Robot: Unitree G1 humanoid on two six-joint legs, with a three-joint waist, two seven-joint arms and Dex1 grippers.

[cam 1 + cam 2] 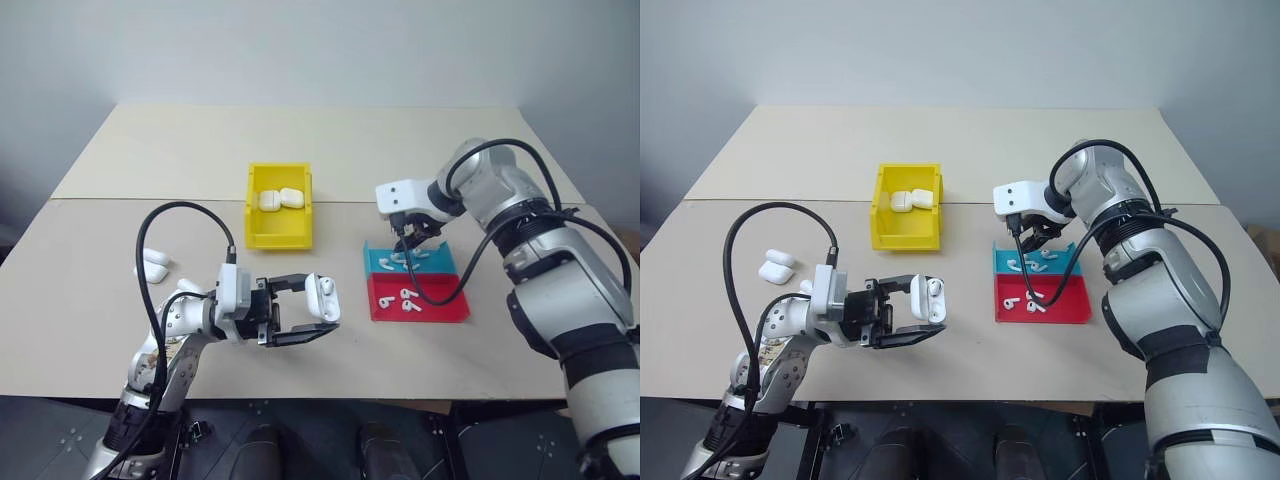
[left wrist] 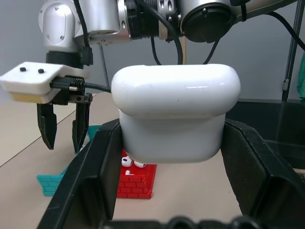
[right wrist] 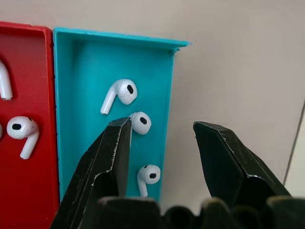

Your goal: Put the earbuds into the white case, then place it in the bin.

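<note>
My right gripper's fingers are above the blue tray's rim [image 3: 169, 98], so it is too early to close on the earbud [image 3: 141, 123]. The gripper comes down first.
My left gripper [image 1: 303, 310] is shut on the white case [image 1: 322, 298], holding it level above the table's front part; the case [image 2: 176, 119] sits clamped between both black fingers [image 2: 90, 191]. My right gripper [image 3: 162, 143] points down over the blue tray [image 3: 86, 71], open, with nothing between its fingers. Four earbuds [image 3: 119, 94] lie in that tray, one just beside a fingertip. More earbuds [image 3: 21, 131] lie in the red tray [image 1: 440, 305]. The yellow bin [image 1: 278, 238] stands mid-table.
White cases [image 1: 280, 199] lie inside the bin. Spare white cases [image 1: 152, 262] rest on the table to the left of my left arm. The blue and red trays sit side by side at the right, the red one nearer the front edge.
</note>
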